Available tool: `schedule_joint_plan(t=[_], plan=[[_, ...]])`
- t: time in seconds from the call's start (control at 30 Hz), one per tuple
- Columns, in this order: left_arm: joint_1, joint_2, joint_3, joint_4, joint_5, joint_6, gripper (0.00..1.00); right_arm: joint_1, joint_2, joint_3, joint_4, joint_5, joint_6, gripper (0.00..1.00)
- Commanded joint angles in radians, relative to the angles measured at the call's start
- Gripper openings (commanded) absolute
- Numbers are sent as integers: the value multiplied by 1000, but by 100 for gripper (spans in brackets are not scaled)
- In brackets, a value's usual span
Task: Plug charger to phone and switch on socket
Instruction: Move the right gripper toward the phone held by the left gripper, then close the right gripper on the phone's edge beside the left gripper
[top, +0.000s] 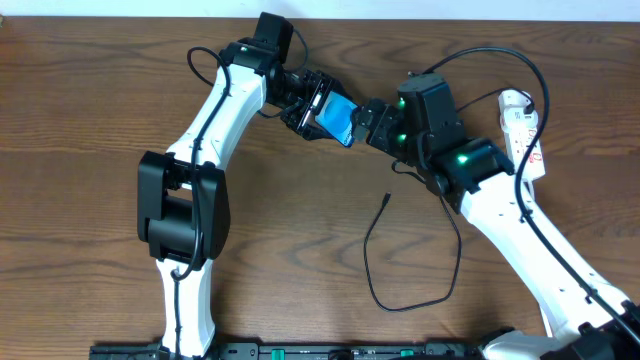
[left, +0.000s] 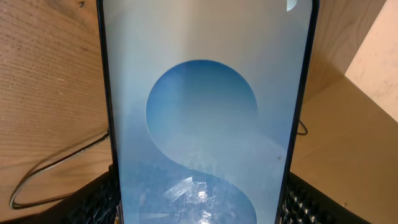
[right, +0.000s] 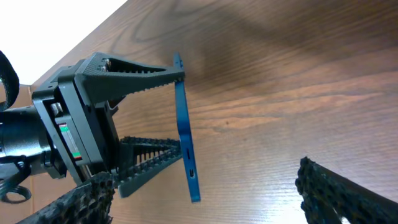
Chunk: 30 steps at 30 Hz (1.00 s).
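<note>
My right gripper grabs the phone's port end (top: 350, 125) (right: 186, 129) across its flat sides next, so that my left gripper gets to re-grip for plugging.
The phone (top: 336, 117), with a bright blue-and-white screen, is held off the table in my left gripper (top: 312, 108), shut on its two long edges. Its screen fills the left wrist view (left: 205, 118). In the right wrist view I see it edge-on (right: 185, 149), its port end toward me. My right gripper (top: 372, 124) is open and empty, its fingers (right: 205, 199) just short of the phone's end. The charger cable (top: 400, 290) lies looped on the table, its connector tip (top: 387, 198) below the grippers. The socket (top: 524, 135), a white power strip, lies at the right, half hidden by my right arm.
The brown wooden table (top: 90, 120) carries nothing else. The two arms meet at the top centre. The black cable also shows at the left of the left wrist view (left: 43, 177).
</note>
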Motion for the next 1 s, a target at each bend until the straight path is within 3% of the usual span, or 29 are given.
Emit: schedule_joint_plan(t=[0.0, 0.1, 0.27, 0.87, 0.97], plan=[[2, -26, 4, 4, 28, -9, 73, 6, 34, 21, 26, -42, 10, 91], [2, -26, 4, 4, 42, -8, 73, 6, 48, 21, 37, -51, 10, 89], [2, -26, 4, 4, 109, -3, 73, 5, 59, 21, 58, -47, 10, 73], [-11, -26, 4, 4, 144, 56, 73, 6, 101, 21, 94, -47, 14, 56], [-11, -26, 4, -2, 144, 71, 73, 6, 102, 21, 97, -47, 14, 49]])
